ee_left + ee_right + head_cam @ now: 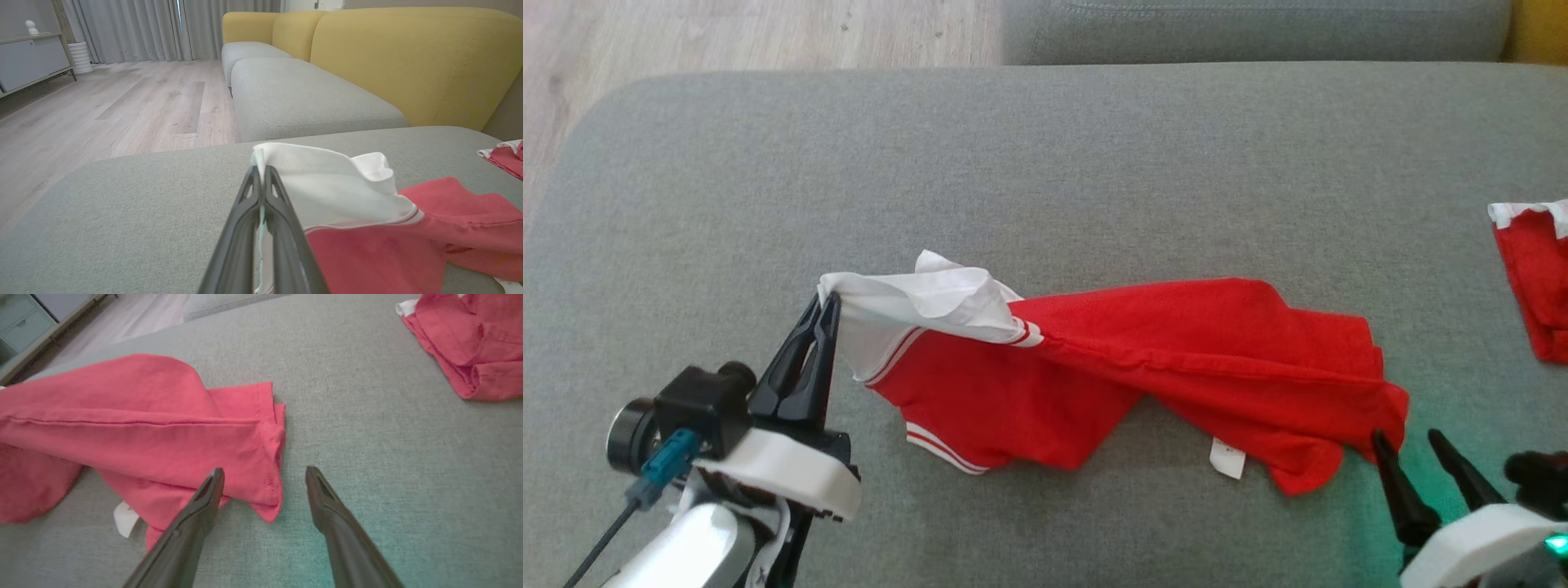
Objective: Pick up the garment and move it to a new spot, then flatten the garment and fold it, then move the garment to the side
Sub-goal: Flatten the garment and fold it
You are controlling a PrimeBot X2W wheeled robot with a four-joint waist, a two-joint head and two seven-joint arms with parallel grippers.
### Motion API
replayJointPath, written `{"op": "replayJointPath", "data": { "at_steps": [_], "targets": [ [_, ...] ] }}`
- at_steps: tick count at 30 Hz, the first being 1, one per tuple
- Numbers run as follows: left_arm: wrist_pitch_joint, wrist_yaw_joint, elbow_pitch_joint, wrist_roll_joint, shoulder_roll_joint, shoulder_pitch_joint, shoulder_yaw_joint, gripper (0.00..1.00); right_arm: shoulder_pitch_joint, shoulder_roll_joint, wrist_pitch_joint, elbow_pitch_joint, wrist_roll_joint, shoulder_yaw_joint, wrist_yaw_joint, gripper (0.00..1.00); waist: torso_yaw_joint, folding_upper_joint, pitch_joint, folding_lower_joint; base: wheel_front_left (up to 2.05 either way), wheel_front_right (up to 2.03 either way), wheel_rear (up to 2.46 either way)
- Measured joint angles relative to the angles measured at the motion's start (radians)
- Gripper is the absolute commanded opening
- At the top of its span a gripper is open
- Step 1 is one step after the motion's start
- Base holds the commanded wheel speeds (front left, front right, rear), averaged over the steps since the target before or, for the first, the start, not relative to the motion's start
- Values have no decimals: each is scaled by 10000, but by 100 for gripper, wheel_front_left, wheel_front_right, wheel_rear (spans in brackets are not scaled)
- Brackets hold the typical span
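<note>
The garment's body (1199,358) lies slack in long folds, and its red hem corner (1373,449) sticks out. I will grab the garment by that corner next with my right gripper.
The garment (1143,359) is a red shirt with white collar and striped trim, stretched left to right across the grey cushion (1045,163). My left gripper (827,304) is shut on its white collar end (318,183), lifting that end off the cushion. In the left wrist view the closed fingers (261,171) pinch white fabric. My right gripper (1409,437) stands open at the shirt's right hem, low over the cushion. From the right wrist, the hem corner (265,486) lies between and just beyond the spread fingertips (218,475), and nothing is gripped.
A second red and white garment (1535,269) lies at the cushion's right edge, seen as well from the right wrist (470,347). Another grey cushion (302,94) and yellow backrests (408,61) stand beyond. Wooden floor (122,106) lies off the left side.
</note>
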Motion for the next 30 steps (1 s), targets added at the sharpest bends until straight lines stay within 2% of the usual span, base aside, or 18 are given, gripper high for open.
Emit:
{"op": "replayJointPath", "data": {
  "at_steps": [3, 7, 19, 21, 24, 25, 27, 28, 30],
  "targets": [
    [-6, 29, 10, 0, 6, 35, -2, 0, 269, 25, 418, -734, 520, -267, 0, 100, -3, 0, -54, 1, 0, 0, 0],
    [-104, 27, 161, 0, -4, 83, -31, 0, 257, -2, 800, -1114, 788, -487, 0, 100, 78, 0, -51, 2, 0, 0, 0],
    [-222, -157, 554, 0, -336, -18, -278, 0, -212, -211, 1147, -554, 959, -581, 0, 100, 525, 0, 147, 3, 0, 0, 0],
    [-226, -159, 570, 0, -395, -119, -293, 0, -286, -242, 1114, -439, 955, -585, 0, 91, 570, 0, 202, 3, 0, 0, 0],
    [-278, -234, 639, 0, -443, -216, -293, 0, -304, -253, 1053, -215, 941, -583, 0, 68, 597, 0, 297, 3, 0, 0, 0],
    [-280, -234, 663, 0, -458, -252, -293, 0, -309, -255, 1045, -167, 941, -583, 0, 56, 600, 0, 333, 3, 0, 0, 0],
    [-295, -234, 688, 0, -470, -306, -290, 0, -364, -263, 1041, -104, 943, -573, 0, 21, 599, 0, 410, 3, 0, 0, 0],
    [-336, -234, 706, 0, -476, -319, -290, 0, -440, -267, 1024, -59, 945, -566, 0, 0, 594, 0, 442, 3, 0, 0, 0],
    [-357, -234, 734, 0, -477, -327, -286, 0, -592, -280, 857, -25, 947, -552, 0, 0, 572, 0, 494, 3, 0, 0, 0]
  ]
}}
